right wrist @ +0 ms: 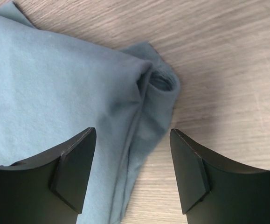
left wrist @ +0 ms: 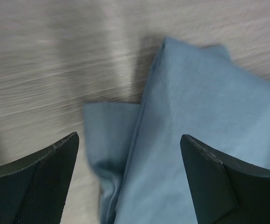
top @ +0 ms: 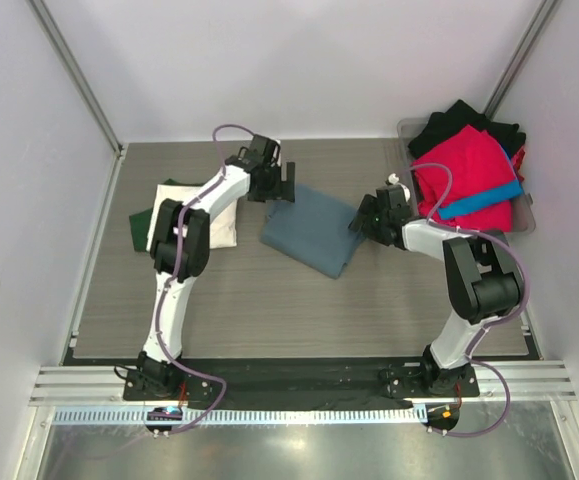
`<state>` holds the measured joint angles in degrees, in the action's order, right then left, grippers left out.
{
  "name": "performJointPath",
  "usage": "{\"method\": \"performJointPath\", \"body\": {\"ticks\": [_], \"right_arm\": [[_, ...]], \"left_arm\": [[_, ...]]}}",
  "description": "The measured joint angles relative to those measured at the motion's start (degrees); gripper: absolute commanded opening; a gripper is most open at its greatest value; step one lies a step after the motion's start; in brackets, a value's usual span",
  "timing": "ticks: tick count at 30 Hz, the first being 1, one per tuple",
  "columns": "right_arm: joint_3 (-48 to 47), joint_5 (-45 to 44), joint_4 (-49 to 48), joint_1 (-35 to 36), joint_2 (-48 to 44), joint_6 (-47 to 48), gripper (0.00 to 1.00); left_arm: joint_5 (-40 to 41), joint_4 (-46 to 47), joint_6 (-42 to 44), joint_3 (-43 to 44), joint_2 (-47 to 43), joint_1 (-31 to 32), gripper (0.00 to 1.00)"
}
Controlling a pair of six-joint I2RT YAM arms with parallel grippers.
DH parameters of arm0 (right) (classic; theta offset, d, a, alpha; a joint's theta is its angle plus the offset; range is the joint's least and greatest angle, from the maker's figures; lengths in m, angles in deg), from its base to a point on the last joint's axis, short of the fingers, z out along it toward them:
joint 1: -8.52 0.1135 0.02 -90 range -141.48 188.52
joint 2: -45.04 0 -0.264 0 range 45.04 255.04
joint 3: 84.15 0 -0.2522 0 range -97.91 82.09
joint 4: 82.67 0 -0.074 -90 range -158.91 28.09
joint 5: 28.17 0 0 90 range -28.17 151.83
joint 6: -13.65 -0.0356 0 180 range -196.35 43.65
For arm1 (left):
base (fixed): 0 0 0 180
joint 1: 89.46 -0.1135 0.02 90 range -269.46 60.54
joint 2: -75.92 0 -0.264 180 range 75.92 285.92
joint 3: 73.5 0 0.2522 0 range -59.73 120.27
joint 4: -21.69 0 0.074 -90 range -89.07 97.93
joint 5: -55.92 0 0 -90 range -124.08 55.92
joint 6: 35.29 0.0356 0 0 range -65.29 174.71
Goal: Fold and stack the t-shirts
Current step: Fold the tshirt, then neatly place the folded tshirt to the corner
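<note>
My left gripper's fingers are above the cloth [left wrist: 204, 121], so closing on the shirt's edge now would miss. The left gripper should move about 4 cm to the right and about 3 cm lower, before it closes.
A folded slate blue-grey t-shirt [top: 311, 232] lies mid-table. My left gripper [top: 285, 186] is open above its far left corner; the left wrist view shows the cloth [left wrist: 204, 121] between the open fingers [left wrist: 41, 177]. My right gripper [top: 361, 224] is open at the shirt's right edge; the right wrist view shows the folded edge [right wrist: 144, 112] between its fingers [right wrist: 74, 168]. A folded cream-white t-shirt [top: 224, 222] lies on a dark green t-shirt [top: 141, 224] at the left. Red [top: 464, 165], black [top: 464, 120] and bright blue [top: 479, 200] shirts lie piled at the back right.
The piled shirts sit in a clear bin [top: 521, 215] at the back right corner. White walls and metal frame posts [top: 74, 75] close in the grey wood-grain table [top: 299, 310]. Purple cables run along both arms.
</note>
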<state>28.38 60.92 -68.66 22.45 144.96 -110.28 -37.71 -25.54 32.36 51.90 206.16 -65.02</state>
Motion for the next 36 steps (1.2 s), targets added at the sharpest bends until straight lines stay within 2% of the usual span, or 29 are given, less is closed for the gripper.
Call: {"method": "performJointPath", "body": {"ticks": [3, 6, 12, 16, 19, 23, 28, 29, 30, 34, 35, 36], "right_arm": [[2.45, -0.28, -1.95, -0.09, -1.66, -0.72, 0.73], [3.15, -0.48, -2.32, -0.13, -2.19, -0.94, 0.73], [3.17, -1.79, -1.95, -0.2, -2.1, -2.56, 0.63], [3.04, -3.3, -2.93, -0.2, -1.33, -4.26, 0.62], [1.33, -3.98, -4.17, -0.31, 0.7, -5.53, 0.6], [-1.2, -4.13, -6.08, -0.33, 3.76, -6.56, 0.5], [-4.35, -4.15, -6.34, -0.17, 6.75, -6.78, 0.4], [-4.72, -4.17, -6.32, -0.11, 7.1, -6.71, 0.34], [-5.01, -4.22, -6.23, -0.09, 7.37, -6.54, 0.31], [-7.19, -3.93, -5.16, 0.04, 9.2, -5.2, 0.1], [-8.09, -3.78, -4.94, 0.09, 9.84, -4.79, 0.03], [-8.96, -3.63, -4.87, 0.09, 10.47, -4.02, 0.01]], "left_arm": [[-4.55, 2.14, 0.5, -0.26, 3.96, -0.09, 0.9], [-8.28, 6.01, 0.2, -0.26, 3.85, -0.22, 0.9], [-12.46, 7.87, -0.37, 0.9, 5.62, -0.22, 0.89], [-12.72, 7.67, -0.76, 5.05, 8.52, -0.2, 0.88], [-12.9, 7.45, -1.05, 7.08, 9.94, -0.22, 0.82], [-12.87, 6.75, -1.46, 9.64, 11.69, -0.22, 0.75], [-12.85, 6.69, -2.01, 9.62, 11.93, -0.2, 0.6], [-12.9, 6.95, -2.23, 9.33, 11.93, -0.17, 0.56], [-12.85, 7.26, -2.43, 8.98, 11.93, -0.17, 0.47], [-12.35, 11.02, -4.46, 5.09, 10.8, -0.09, 0.29], [-12.13, 12.17, -5.03, 3.65, 10.23, -0.02, 0.2], [-11.72, 13.62, -5.86, 1.66, 9.44, 0.0, 0.16]]}}
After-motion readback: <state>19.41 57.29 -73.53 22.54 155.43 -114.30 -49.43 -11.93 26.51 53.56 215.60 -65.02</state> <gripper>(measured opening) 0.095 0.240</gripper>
